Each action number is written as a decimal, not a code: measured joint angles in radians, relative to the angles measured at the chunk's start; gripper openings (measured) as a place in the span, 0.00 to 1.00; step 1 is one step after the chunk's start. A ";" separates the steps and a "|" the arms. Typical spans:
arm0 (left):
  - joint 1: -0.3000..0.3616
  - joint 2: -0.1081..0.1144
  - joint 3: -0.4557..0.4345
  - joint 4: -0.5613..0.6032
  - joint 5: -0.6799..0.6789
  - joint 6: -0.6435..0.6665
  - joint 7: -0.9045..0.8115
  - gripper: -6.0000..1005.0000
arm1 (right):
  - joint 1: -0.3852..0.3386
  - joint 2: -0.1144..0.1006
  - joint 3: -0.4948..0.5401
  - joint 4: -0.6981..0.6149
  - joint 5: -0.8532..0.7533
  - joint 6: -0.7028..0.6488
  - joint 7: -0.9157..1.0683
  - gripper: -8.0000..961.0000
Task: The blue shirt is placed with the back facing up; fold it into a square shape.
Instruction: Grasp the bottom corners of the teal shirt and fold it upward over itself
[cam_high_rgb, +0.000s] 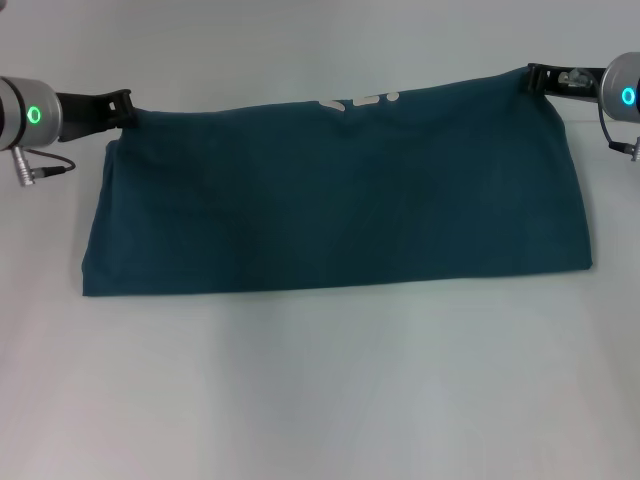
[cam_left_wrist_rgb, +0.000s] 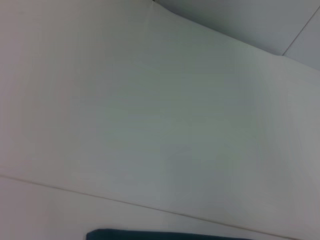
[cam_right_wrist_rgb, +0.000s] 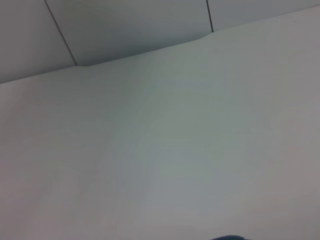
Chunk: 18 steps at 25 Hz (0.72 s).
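Note:
My right gripper needs to open now, because in the head view the shirt's held corner (cam_high_rgb: 522, 82) is over the white table at the folded shirt's end.
The blue shirt (cam_high_rgb: 340, 200) lies folded over into a wide dark teal band across the white table (cam_high_rgb: 320, 390). Bits of white lettering (cam_high_rgb: 355, 101) peek out at its far edge. My left gripper (cam_high_rgb: 124, 106) is at the shirt's far left corner and my right gripper (cam_high_rgb: 537, 77) at its far right corner, each shut on the cloth there. In the left wrist view only a thin strip of the shirt (cam_left_wrist_rgb: 165, 235) shows. The right wrist view catches just a dark sliver of the shirt (cam_right_wrist_rgb: 227, 238). Neither wrist view shows any fingers.
Bare white table surface surrounds the shirt, with a wide stretch toward the near edge. A cable (cam_high_rgb: 40, 168) hangs from the left wrist. The table's far edge (cam_right_wrist_rgb: 140, 52) and a grey panelled wall (cam_right_wrist_rgb: 130, 25) lie beyond.

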 joint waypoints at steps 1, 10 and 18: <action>0.000 -0.001 0.001 0.000 0.000 -0.002 0.000 0.14 | 0.000 0.000 0.000 0.000 0.000 0.000 0.000 0.09; 0.000 -0.009 0.000 0.004 -0.008 -0.018 0.012 0.15 | -0.007 -0.005 0.006 0.000 0.007 0.013 0.006 0.16; 0.003 -0.024 -0.019 0.006 -0.012 -0.044 -0.014 0.15 | -0.005 -0.081 0.008 0.046 0.007 -0.001 0.008 0.28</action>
